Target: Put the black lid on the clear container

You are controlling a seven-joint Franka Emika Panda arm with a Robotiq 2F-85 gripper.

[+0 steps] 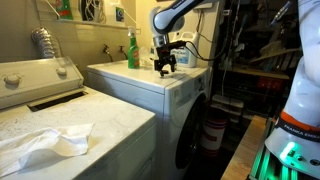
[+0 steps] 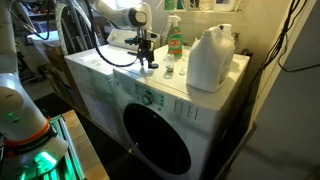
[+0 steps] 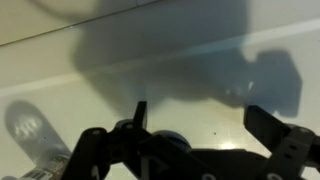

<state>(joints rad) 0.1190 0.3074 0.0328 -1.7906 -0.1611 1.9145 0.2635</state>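
Note:
The black lid has a round edge, and my gripper will grab its opposite sides from above, so the lid's bottom stays free to seat on the clear container.
The clear container (image 2: 210, 58) is the small bottle by my gripper; a large white jug stands on the right part of the white machine's top (image 2: 120, 72). My gripper (image 2: 150, 62) hangs low over the left part of that top, well left of the jug, and it also shows in an exterior view (image 1: 165, 66). In the wrist view its fingers (image 3: 198, 118) are spread wide with bare white surface between them, so it is open. A dark round shape (image 3: 166, 140) sits low by the left finger. I cannot tell whether it is the black lid.
A green spray bottle (image 2: 174, 40) stands at the back between gripper and jug, and it also shows in an exterior view (image 1: 132, 50). A small clear bottle (image 2: 168, 69) stands just right of the gripper. A second white machine (image 1: 60, 110) with a crumpled cloth (image 1: 45, 142) is alongside.

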